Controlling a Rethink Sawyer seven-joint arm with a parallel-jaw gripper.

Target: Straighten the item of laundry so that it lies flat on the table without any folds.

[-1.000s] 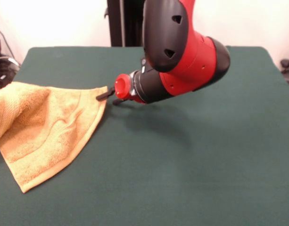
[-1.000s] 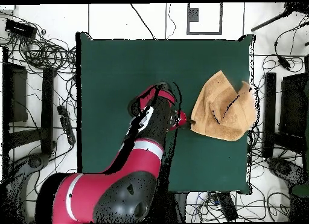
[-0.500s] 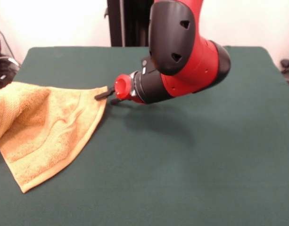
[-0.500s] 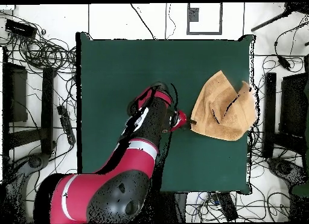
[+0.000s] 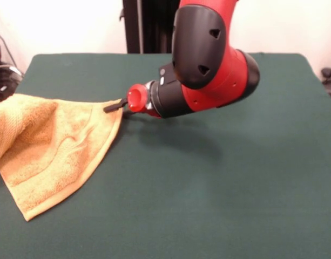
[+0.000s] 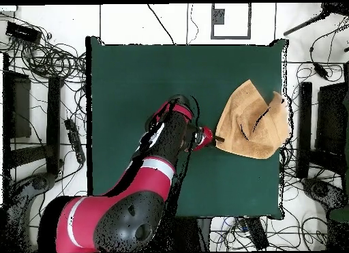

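Note:
The towel needs to be straightened flat, so my gripper should next grab the crumpled towel (image 5: 57, 151) by its pointed corner (image 5: 117, 104).
The orange-tan towel (image 5: 52, 145) lies crumpled and folded over itself at the left of the green table (image 5: 219, 194). One pointed corner of it reaches toward the middle. In the overhead view the towel (image 6: 253, 126) sits by the table's (image 6: 136, 80) right edge. My gripper (image 5: 120, 109) points sideways at that corner, low over the table. Its two dark fingers (image 5: 112, 107) stand apart, the upper one touching the corner's tip. It holds nothing. In the overhead view the gripper (image 6: 215, 138) meets the towel's left corner.
The red and black arm (image 5: 208, 70) hangs over the table's middle and casts a shadow beneath it. The black pedestal (image 5: 139, 26) stands behind the far edge. Cables and equipment (image 6: 48, 59) lie on the floor around the table.
My gripper has moved a little toward the towel, and its upper finger now reaches the corner's tip. The towel has not moved.

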